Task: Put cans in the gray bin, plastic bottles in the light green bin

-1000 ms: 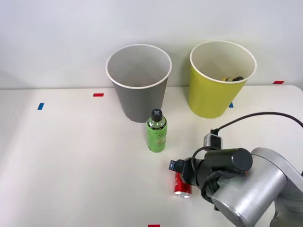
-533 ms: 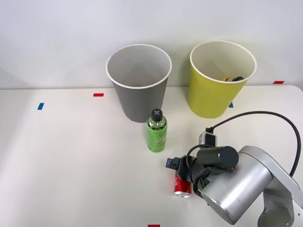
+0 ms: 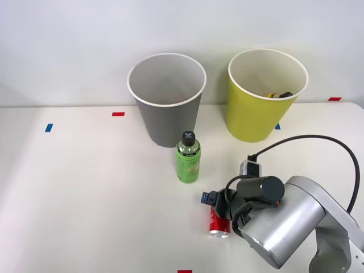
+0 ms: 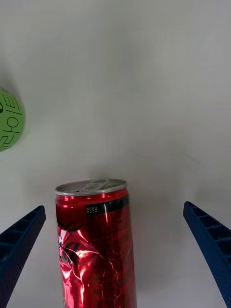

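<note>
I will drop the red can [image 4: 94, 240] into the gray bin, so next I will grab the can by its upper body [image 4: 95, 223] with my right gripper.
A red can [image 3: 219, 224] with a crumpled side rests on the white table near its front edge. My right gripper [image 3: 211, 203] is open around it. In the right wrist view the can [image 4: 94, 240] sits between the two blue fingers [image 4: 21, 238], clear of both. The green plastic bottle [image 3: 188, 158] with a black cap stands just beyond the can, and its label [image 4: 9, 120] shows beside the can in the wrist view. Behind it stands the gray bin [image 3: 170, 122], with the light green bin [image 3: 250, 116] to its right.
A dark and yellow item [image 3: 278, 95] lies inside the light green bin. Small red tape marks [image 3: 118, 114] and blue ones [image 3: 49, 127] dot the table [image 3: 85, 187]. A black cable [image 3: 318, 139] arcs over my arm.
My right arm has shifted a little to the left over the can. The can, the bottle and both bins have stayed where they were.
</note>
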Robot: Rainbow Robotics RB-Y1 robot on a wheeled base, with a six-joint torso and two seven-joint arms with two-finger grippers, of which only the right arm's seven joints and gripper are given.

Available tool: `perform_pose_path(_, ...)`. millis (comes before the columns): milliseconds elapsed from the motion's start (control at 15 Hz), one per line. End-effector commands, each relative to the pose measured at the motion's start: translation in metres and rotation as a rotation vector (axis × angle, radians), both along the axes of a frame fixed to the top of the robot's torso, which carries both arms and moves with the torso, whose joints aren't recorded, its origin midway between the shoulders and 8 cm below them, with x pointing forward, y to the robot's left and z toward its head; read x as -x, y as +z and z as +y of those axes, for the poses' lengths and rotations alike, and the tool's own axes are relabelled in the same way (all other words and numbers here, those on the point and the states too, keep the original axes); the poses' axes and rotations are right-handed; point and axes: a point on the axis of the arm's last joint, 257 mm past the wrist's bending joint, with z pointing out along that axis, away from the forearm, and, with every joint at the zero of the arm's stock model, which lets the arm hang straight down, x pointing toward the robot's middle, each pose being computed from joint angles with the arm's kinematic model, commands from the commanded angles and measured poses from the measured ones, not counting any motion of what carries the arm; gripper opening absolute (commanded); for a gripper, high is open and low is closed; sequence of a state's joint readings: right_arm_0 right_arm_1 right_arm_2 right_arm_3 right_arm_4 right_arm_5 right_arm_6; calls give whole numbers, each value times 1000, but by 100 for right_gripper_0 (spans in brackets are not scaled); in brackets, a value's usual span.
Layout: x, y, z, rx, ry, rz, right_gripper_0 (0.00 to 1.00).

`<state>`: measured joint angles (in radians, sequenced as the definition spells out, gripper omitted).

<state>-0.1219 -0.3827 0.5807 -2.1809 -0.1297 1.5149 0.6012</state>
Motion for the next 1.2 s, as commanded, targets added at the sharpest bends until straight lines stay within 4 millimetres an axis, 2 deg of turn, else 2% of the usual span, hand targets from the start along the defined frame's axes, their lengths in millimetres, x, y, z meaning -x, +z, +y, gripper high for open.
perform_pose_path(67,1,-4,3,-1,5,10,100)
perform_pose_path(267,3,-3,10,-16,21,16,100)
perform_pose_path(800,3,-4,8,5,47,10,100)
perform_pose_path(1200,8,-7,16,3,80,9,100)
